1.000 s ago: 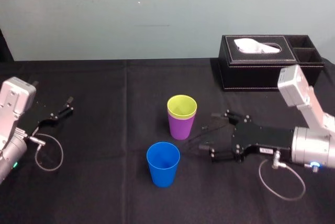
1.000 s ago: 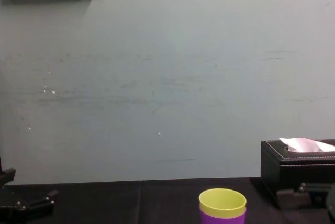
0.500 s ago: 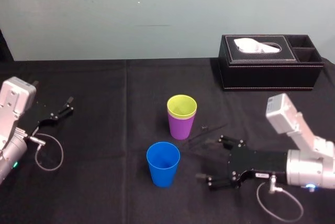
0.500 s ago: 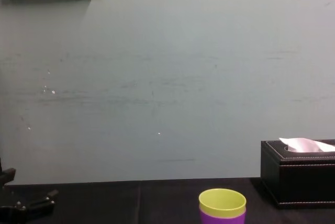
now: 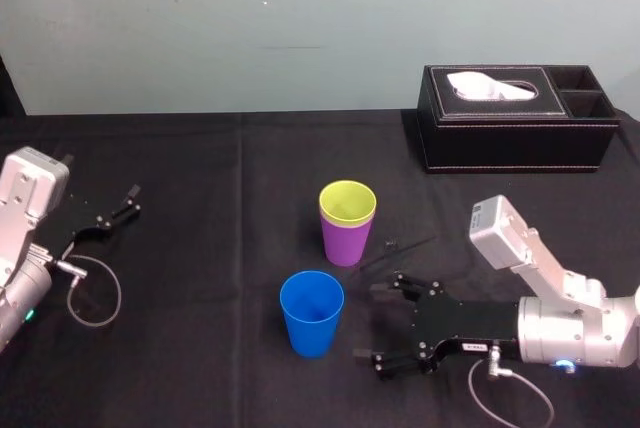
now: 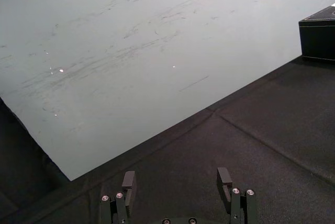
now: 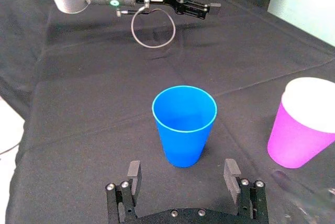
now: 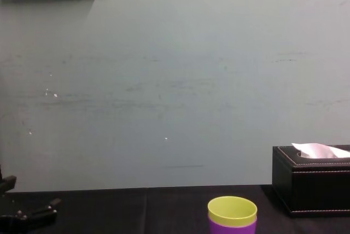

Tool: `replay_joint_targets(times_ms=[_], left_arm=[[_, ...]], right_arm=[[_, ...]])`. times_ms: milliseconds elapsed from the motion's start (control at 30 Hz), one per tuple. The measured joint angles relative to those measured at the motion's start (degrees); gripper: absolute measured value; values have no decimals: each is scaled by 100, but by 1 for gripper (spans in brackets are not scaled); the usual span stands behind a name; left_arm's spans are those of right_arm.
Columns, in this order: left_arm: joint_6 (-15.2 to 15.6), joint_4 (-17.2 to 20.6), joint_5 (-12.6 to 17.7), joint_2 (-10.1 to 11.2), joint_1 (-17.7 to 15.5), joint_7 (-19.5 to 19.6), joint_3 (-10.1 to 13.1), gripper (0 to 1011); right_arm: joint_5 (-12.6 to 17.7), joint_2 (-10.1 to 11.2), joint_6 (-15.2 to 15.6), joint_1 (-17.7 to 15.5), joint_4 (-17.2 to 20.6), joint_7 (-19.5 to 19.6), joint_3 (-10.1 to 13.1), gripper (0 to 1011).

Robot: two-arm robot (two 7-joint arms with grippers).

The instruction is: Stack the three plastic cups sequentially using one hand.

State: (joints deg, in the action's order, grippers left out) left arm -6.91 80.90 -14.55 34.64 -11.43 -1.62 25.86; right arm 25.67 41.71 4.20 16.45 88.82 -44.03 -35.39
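Observation:
The blue cup needs to be stacked into the yellow-green cup, so my right gripper should next grab the blue cup's outer side (image 7: 184, 144).
The yellow-green cup (image 5: 347, 202) sits nested inside the purple cup (image 5: 347, 244) at the middle of the black table; the chest view shows both, yellow-green (image 8: 232, 210) above purple (image 8: 232, 228). The blue cup (image 5: 312, 313) stands upright by itself, nearer to me. My right gripper (image 5: 372, 322) lies low just right of the blue cup, open and holding nothing. In the right wrist view the blue cup (image 7: 184, 124) stands straight ahead of the open right gripper (image 7: 182, 177), just beyond its fingertips, with the purple cup (image 7: 297, 141) off to one side. My left gripper (image 5: 108, 214) rests open at the far left.
A black tissue box (image 5: 512, 124) stands at the back right, near the wall. A thin cable loops from each wrist onto the black cloth (image 5: 200, 278). In the left wrist view the open left gripper (image 6: 176, 179) faces bare cloth and the wall.
My right gripper has moved from beside the purple cup toward the near edge and leftward, coming level with the blue cup, still open. The cups and the left arm have not moved.

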Motion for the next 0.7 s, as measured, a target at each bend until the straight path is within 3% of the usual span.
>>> replay_joint_targets(times_ms=[700], left_arm=[[0,0,0,0,0,0,0,1011]], right_arm=[[37,-409,259,450,-408,-203,-335,1003]])
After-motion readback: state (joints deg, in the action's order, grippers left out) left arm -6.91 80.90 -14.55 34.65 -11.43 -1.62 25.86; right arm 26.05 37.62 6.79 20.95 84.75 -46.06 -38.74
